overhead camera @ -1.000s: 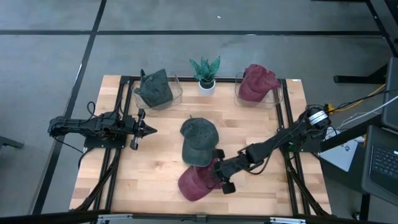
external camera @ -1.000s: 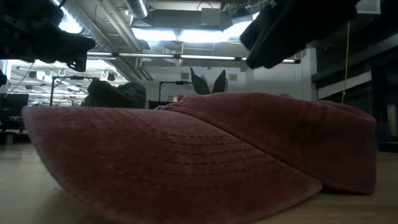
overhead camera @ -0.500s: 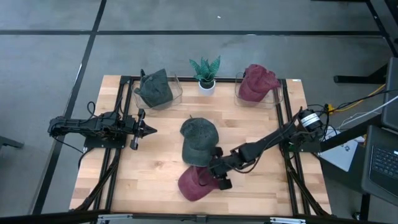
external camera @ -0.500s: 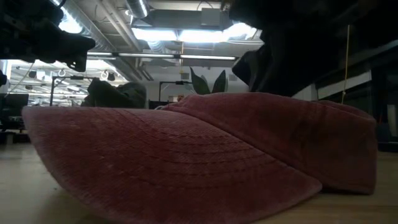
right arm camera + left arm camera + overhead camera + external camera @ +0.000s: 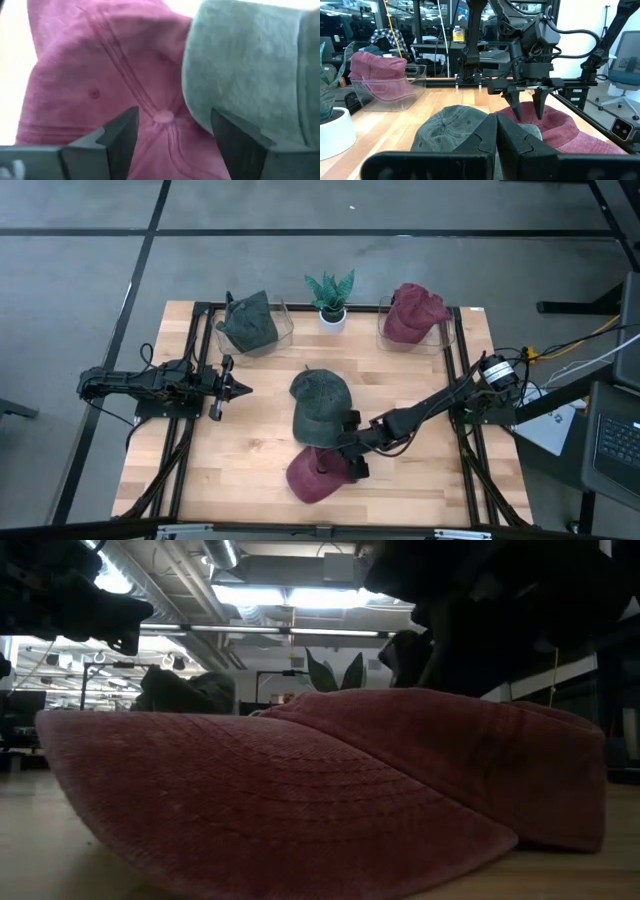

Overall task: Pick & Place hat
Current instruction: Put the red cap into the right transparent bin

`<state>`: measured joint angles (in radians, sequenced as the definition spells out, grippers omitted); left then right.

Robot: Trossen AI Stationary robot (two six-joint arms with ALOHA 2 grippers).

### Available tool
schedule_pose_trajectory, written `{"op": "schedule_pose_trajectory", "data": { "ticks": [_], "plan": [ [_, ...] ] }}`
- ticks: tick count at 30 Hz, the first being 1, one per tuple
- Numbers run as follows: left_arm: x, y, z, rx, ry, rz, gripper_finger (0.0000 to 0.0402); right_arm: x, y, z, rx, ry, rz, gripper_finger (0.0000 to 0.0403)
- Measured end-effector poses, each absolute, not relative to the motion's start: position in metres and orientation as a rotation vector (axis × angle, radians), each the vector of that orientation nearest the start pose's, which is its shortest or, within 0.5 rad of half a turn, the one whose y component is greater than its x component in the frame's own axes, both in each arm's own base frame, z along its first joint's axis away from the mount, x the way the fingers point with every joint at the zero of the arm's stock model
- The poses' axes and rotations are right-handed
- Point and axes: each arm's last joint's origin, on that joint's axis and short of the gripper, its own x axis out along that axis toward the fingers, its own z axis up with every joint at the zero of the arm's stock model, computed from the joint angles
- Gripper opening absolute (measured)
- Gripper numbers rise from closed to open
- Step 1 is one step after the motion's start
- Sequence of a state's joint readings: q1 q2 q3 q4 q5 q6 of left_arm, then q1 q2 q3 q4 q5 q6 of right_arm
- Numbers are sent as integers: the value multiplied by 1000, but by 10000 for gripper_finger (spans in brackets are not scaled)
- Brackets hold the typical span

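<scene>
I should put the red hat in the clear bin (image 5: 428,343), so my right gripper should grab it by its top (image 5: 322,471) next to the top button.
A red hat (image 5: 312,475) lies near the table's front edge, crown up, its brim toward the near side (image 5: 250,810). A green hat (image 5: 320,402) lies just beyond it at mid-table, its brim overlapping the red one (image 5: 240,65). My right gripper (image 5: 343,456) stands open, pointing down over the red hat's crown, one finger (image 5: 122,135) on each side of the top button (image 5: 162,117). My left gripper (image 5: 238,388) waits shut at the table's left, level, pointing at the hats (image 5: 496,135). My right gripper comes at the red hat's crown (image 5: 547,117) from above, with its open fingers (image 5: 516,111) astride the top button. Whether the fingertips touch the cloth I cannot tell. The hat lies flat on the table.
Two clear bins stand at the far edge: the left one (image 5: 285,320) holds a green hat (image 5: 250,323), the right one (image 5: 445,335) a red hat (image 5: 412,313). Between them stands a small potted plant (image 5: 330,298). Bare wood lies to the left of the hats.
My right gripper has moved toward the table's far edge and down toward the red hat's crown, and its fingers have stayed open. Both hats have stayed where they were.
</scene>
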<state>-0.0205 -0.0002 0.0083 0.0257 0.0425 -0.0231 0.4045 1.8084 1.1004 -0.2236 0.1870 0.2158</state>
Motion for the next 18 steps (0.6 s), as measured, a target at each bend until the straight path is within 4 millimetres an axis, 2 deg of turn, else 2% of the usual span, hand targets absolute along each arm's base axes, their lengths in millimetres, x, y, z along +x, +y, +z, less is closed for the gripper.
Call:
{"op": "schedule_pose_trajectory", "data": {
  "ticks": [11,18],
  "plan": [
    [97,-3,169,-23,-33,-63,6,342,129,139,62,1040,23,215],
    [97,-3,169,-23,-33,-64,6,344,128,133,67,1053,25,184]
  ]
}}
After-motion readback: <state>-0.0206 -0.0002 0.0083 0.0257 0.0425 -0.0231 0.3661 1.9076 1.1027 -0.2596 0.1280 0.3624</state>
